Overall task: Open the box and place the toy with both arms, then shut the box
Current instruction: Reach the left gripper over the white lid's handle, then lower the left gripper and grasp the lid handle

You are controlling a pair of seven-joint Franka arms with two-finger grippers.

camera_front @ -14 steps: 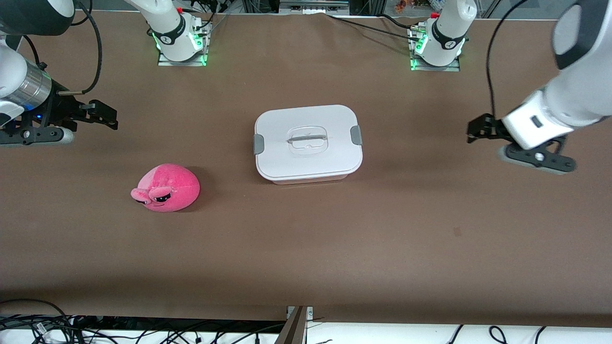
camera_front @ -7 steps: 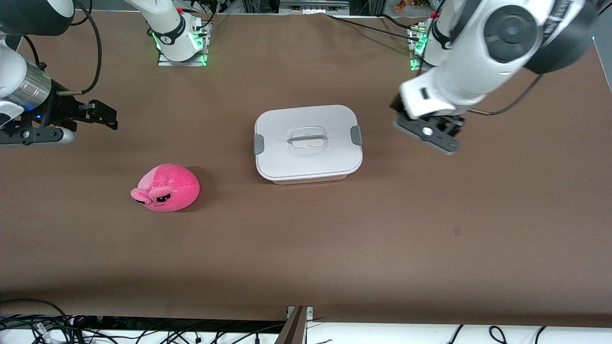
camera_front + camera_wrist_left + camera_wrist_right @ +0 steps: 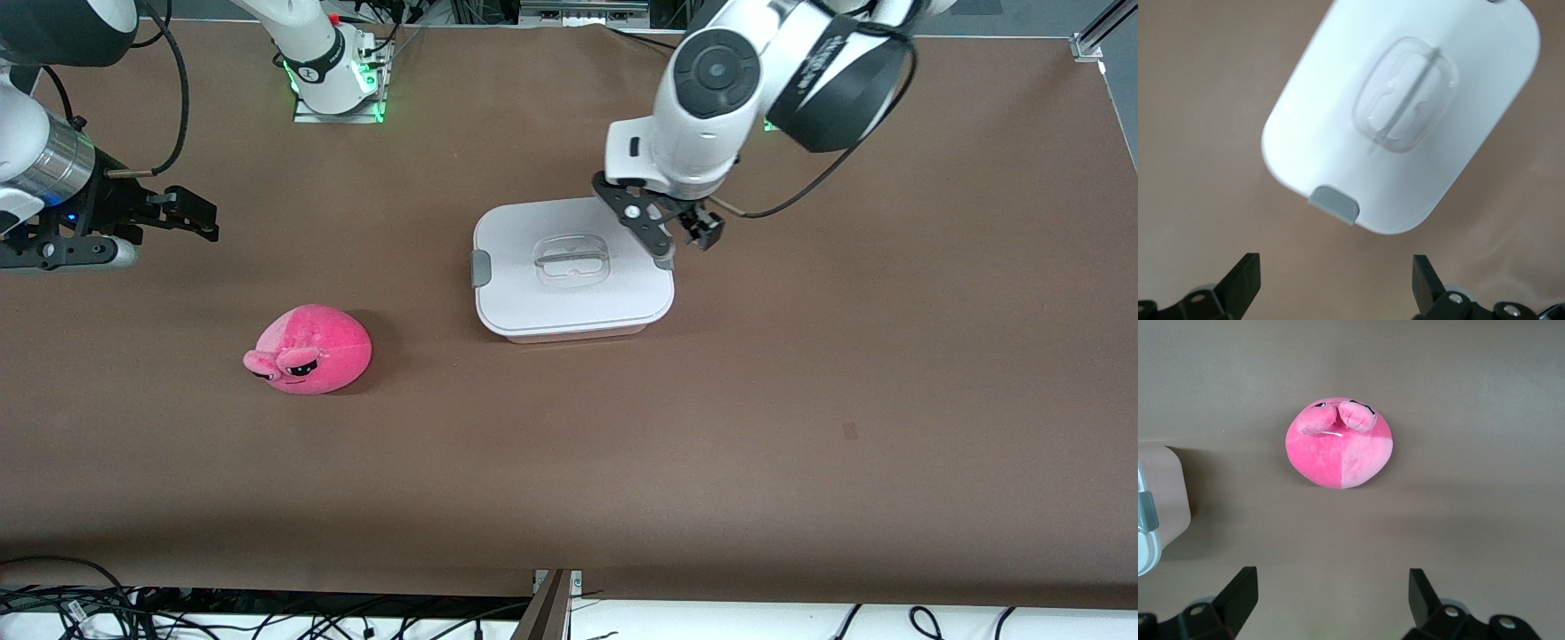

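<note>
The white lid should be grabbed next by its recessed handle with my left gripper, so that the box opens for the pink toy.
The box stands mid-table, its white lid shut, with a clear recessed handle and a grey clip. My left gripper is open and empty, up over the box's end toward the left arm's end of the table. In the left wrist view the lid, its handle and a grey clip lie just ahead of the left gripper. The pink toy lies nearer the front camera, toward the right arm's end. My right gripper waits open over that end; the right wrist view shows the toy ahead of it.
The brown table holds only the box and toy. The arm bases stand along the edge farthest from the front camera. Cables hang at the nearest edge. A corner of the box shows in the right wrist view.
My left arm has swung from the left arm's end of the table to the box, its gripper now by the clip. The right arm, box and toy have not moved.
</note>
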